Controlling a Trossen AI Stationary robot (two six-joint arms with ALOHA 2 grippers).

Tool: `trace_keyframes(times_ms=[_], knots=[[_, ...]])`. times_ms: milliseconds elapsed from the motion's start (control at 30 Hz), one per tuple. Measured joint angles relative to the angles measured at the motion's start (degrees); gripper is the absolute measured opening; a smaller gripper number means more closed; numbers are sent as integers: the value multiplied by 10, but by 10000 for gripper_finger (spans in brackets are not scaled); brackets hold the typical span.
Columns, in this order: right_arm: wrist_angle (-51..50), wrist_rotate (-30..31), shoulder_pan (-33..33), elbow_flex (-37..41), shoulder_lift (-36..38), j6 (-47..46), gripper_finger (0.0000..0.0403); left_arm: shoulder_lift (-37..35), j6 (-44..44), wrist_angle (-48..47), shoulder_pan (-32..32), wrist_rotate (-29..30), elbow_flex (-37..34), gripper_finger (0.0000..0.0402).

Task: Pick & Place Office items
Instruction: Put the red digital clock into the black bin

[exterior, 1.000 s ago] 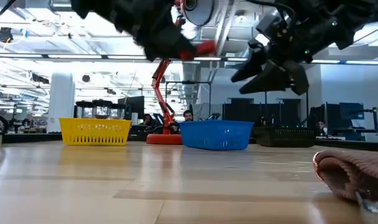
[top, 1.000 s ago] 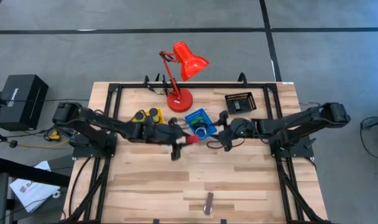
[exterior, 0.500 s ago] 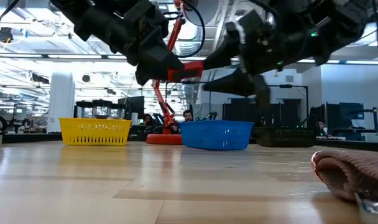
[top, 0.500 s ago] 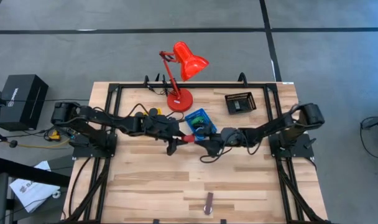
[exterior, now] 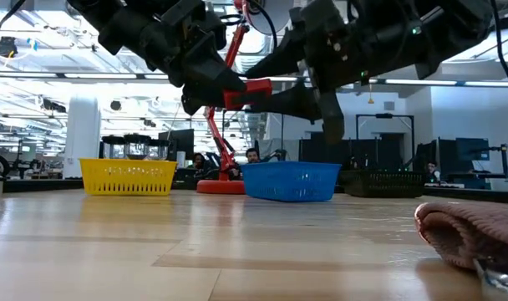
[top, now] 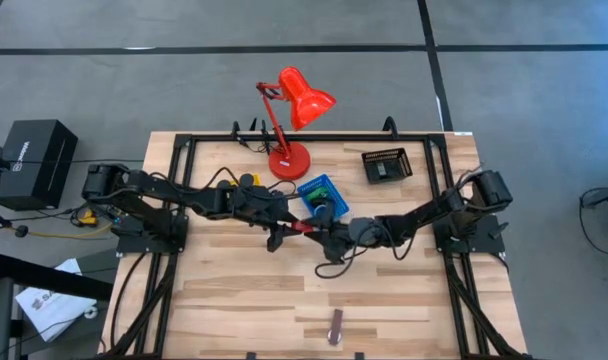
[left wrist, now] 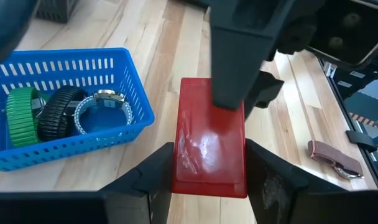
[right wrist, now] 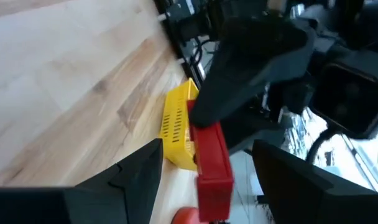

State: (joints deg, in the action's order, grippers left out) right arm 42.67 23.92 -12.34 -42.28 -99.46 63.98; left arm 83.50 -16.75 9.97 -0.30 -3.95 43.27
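My right gripper grabs the block's loose end (right wrist: 214, 193) next, clear of my left gripper's fingers, to carry the red block to the black tray.
A red block (left wrist: 209, 140) is held in the air over the table's middle, just in front of the blue tray (top: 319, 193). My left gripper (left wrist: 209, 180) is shut on it and also shows in the high view (top: 284, 228). My right gripper (top: 322, 233) comes from the table's right and is open. Its fingers (exterior: 297, 100) stand above and below the block's free end (exterior: 258, 90). In the right wrist view the block (right wrist: 212, 165) sits in the wide gap between the two fingers. My left gripper pinches the red block's two long sides (left wrist: 176, 168) between its two fingers, at the end nearer the wrist. The fingers lie level, pointing toward the table's right, along the block. The block sticks out past them, about level and clear of the table. My right gripper has one finger (left wrist: 235, 56) over the block's far end; I cannot tell whether it touches.
The blue tray holds a green band (left wrist: 21, 115), a black band and a silvery watch. A yellow tray (exterior: 129, 176), a black tray (top: 386, 165) and the red lamp (top: 289, 110) stand at the back. A brown-silver watch (top: 336, 326) lies near the front edge.
My right gripper has gone toward the table's left, up to the red block, and its fingers now stand around the block's free end. My left gripper has come down a little with the block and kept hold of it.
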Motion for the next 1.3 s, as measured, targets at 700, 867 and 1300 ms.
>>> trace_keyframes(times_ms=[700, 867, 1300], knots=[[-1, -21, -3, -2, -3, 10, 136, 0, 29, 10, -21, -19, 0, 159], [0, -47, -3, -2, -3, 9, 101, 0, 29, 13, -24, -21, 0, 164], [11, -106, -3, -2, -3, -21, 77, 1, 28, 14, -24, -42, 0, 160]])
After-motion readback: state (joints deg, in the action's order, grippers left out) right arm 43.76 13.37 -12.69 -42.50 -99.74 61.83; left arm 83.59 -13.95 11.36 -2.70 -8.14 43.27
